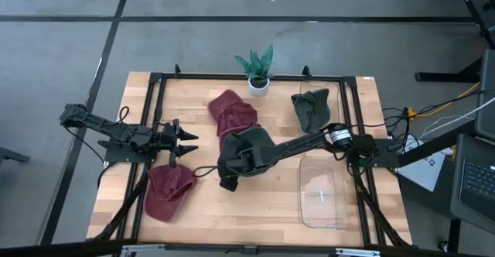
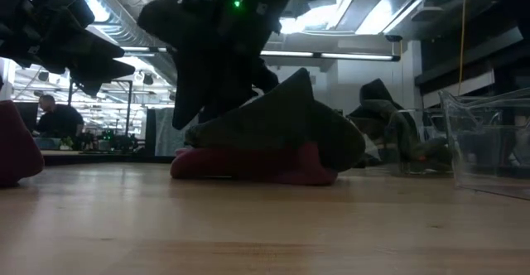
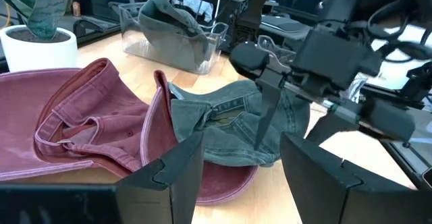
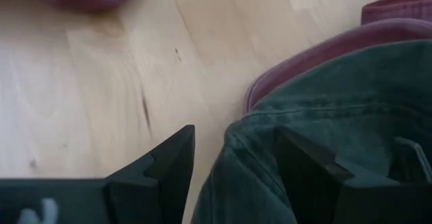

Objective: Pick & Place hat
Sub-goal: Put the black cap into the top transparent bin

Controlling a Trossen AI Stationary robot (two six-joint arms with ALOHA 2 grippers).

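Note:
The right gripper grabs the dark green hat by its stitched edge (image 4: pixel 237 140) next, to place the hat in the clear bin.
A dark green hat (image 3: pixel 229 126) lies on top of a maroon hat (image 3: pixel 81 116) at the table's middle. My right gripper (image 4: pixel 233 173) reaches in from the table's right and is open. The green hat's edge (image 4: pixel 246 143) sits between its fingers, and the near finger is over bare wood. My left gripper (image 3: pixel 236 177) is open and touches nothing. It hovers left of the hats (image 1: pixel 189 142) and points toward them. A second maroon hat (image 1: pixel 170 191) rests flat on the table, near left. My right gripper stands astride the green hat's edge (image 4: pixel 236 150), coming from the table's right and slanting down. One finger (image 4: pixel 310 177) overlaps the green cloth. I cannot tell whether it touches. The hat rests on the maroon hat.
A potted plant (image 1: pixel 257 71) stands at the far edge. Another green hat (image 1: pixel 311 108) sits far right, in a clear bin (image 3: pixel 196 48). A clear container (image 1: pixel 323 191) lies near right. There is bare wood (image 1: pixel 247 207) along the near middle.

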